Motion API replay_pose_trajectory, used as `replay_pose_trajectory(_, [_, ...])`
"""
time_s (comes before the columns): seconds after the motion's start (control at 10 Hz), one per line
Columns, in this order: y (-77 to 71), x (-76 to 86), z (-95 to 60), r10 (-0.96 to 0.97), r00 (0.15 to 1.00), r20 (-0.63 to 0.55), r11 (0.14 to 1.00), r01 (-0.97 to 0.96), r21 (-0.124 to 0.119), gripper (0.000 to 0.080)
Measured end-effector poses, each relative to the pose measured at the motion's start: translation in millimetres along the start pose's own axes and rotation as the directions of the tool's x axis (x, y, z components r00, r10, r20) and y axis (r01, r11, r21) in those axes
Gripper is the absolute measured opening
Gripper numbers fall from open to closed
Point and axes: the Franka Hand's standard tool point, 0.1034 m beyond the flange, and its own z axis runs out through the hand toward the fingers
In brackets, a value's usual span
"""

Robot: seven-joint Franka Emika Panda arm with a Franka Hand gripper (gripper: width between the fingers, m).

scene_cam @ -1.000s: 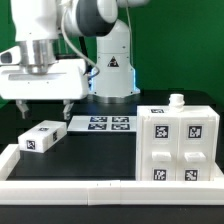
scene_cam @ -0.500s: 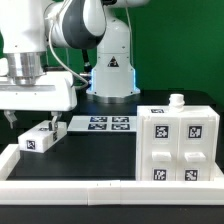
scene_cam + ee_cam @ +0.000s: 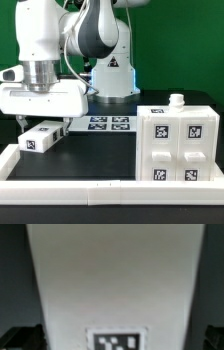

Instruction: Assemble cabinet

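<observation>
The robot will add the smaller block to the cabinet body (image 3: 180, 146). For that, its gripper will next grab the smaller white cabinet block (image 3: 40, 137) by the block's two long sides.
The cabinet body (image 3: 180, 146) is a white box with several black-and-white tags and a knob on top, standing at the exterior view's right. A smaller white cabinet block (image 3: 40, 137) with a tag on its end lies at the exterior view's left. My gripper (image 3: 45, 123) hangs low over the far end of this block, jaws open, one finger on each side of it. In the wrist view the block (image 3: 112, 280) fills the picture, its tag (image 3: 120, 341) is near the edge, and dark fingertips (image 3: 18, 336) flank it. I cannot tell if the fingers touch it.
The marker board (image 3: 103, 123) lies flat on the black table between the block and the robot base. A low white border rail (image 3: 90, 186) runs along the front, with another rail (image 3: 8, 158) at the exterior view's left. A green wall stands behind.
My gripper has come down, from above the table to straddling the small block. The block and the cabinet body have not moved.
</observation>
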Motion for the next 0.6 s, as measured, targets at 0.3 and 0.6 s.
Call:
replay_pose_trajectory(0.3, [7.4,-9.3,5.3,-0.022,0.999,-0.028,0.999,0.021,-0.032,0.0701])
replay_pose_trajectory(0.6, [7.2,-8.7,5.1,-0.023,0.999,-0.031,0.999,0.022,-0.033,0.0560])
